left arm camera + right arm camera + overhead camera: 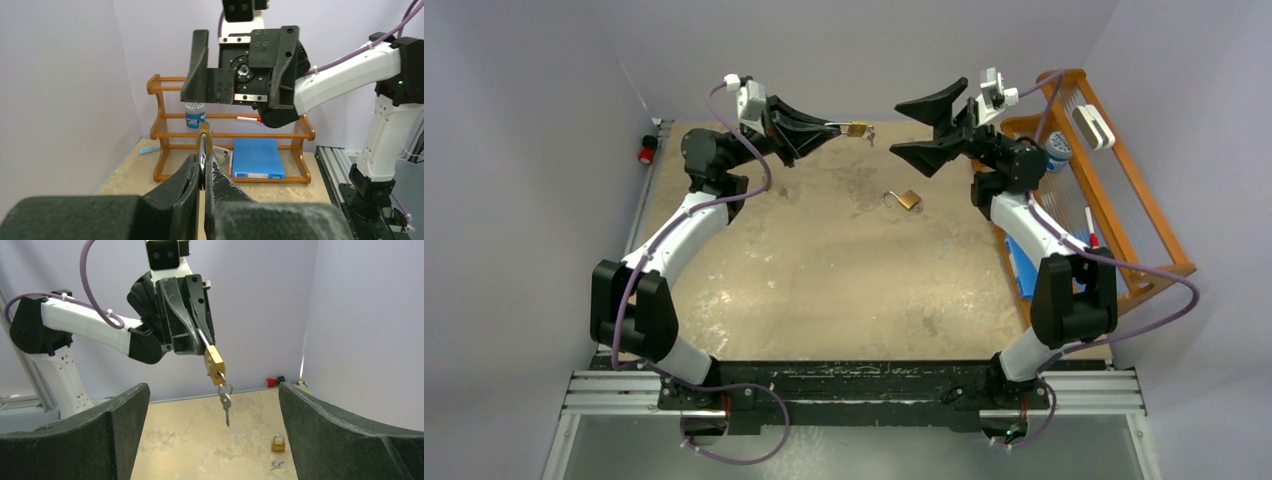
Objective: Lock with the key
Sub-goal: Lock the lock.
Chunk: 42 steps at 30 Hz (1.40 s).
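Observation:
The key's ringed end is at the bottom of the padlock. My right gripper should grab it there next, straight on, and then pull the key out.
A brass padlock point(856, 129) hangs in the air over the far part of the table, with my left gripper point(834, 128) shut on its steel shackle. In the left wrist view the two fingers point(189, 176) pinch the shackle, and the padlock's body point(204, 135) sticks out past their tips. A key point(226, 403) on a ring dangles from the bottom of the padlock point(214, 365). My right gripper point(897, 128) faces the padlock from the right, open wide, with nothing between its fingers point(120, 425).
A second brass padlock point(908, 199) lies on the table below the grippers, with a small key point(276, 465) beside it. A wooden rack point(1124, 190) at the right holds a blue box point(256, 157) and a bottle point(195, 114). A red button point(646, 155) is at the far left.

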{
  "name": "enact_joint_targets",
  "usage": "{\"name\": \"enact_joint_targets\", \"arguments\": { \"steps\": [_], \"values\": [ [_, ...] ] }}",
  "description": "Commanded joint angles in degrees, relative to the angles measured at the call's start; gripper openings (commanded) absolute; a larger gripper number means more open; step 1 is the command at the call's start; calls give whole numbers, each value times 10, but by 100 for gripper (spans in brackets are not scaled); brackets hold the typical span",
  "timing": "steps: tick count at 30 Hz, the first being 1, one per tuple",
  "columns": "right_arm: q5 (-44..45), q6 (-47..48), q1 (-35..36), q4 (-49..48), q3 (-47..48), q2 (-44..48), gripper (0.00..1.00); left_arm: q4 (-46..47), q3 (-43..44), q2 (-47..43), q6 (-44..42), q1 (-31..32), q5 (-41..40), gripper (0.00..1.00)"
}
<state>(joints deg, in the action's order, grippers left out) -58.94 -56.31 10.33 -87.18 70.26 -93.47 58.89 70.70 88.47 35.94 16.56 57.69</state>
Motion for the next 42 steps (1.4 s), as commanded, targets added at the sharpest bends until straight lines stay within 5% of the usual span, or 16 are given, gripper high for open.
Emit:
{"name": "enact_joint_targets", "arguments": {
  "steps": [1, 19, 42],
  "values": [
    [73, 81, 5, 18, -33, 43, 99, -30, 7, -25, -44, -2, -6, 0],
    [56, 315, 70, 265, -41, 75, 88, -78, 8, -38, -85, -3, -6, 0],
    [42, 292, 72, 239, -22, 32, 66, -93, 9, -43, -97, -2, 2, 0]
  ]
}}
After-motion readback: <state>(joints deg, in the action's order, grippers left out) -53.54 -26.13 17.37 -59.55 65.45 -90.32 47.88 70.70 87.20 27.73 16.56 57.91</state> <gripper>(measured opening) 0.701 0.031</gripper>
